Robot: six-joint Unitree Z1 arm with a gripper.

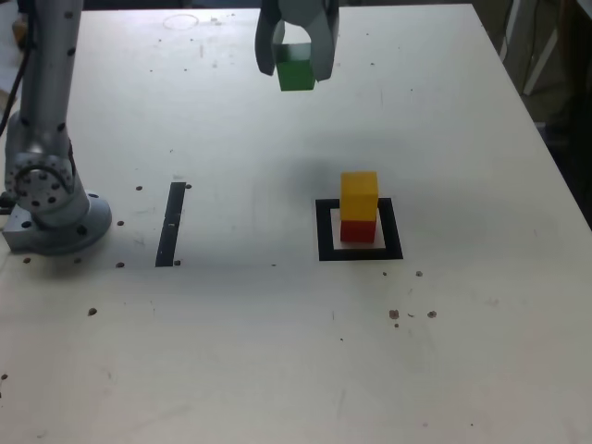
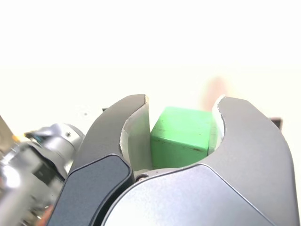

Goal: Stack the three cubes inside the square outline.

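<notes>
My gripper moves the green cube (image 1: 296,68) over the yellow cube (image 1: 359,195) next. It is slightly above and behind it and would miss if I opened now.
My gripper (image 1: 296,67) hangs high over the far part of the table, shut on the green cube (image 1: 296,68). In the wrist view the green cube (image 2: 181,136) sits squeezed between the two grey fingers (image 2: 127,127). The yellow cube (image 1: 359,195) rests on the red cube (image 1: 358,229), and both stand inside the square outline (image 1: 325,231), nearer the camera and toward the exterior view's right of the gripper. The held cube is slightly above and behind that stack.
The arm's grey base (image 1: 46,199) stands at the exterior view's left edge. A narrow black tape strip (image 1: 171,223) lies on the table between the base and the square. The white table (image 1: 277,351) has small dark specks.
</notes>
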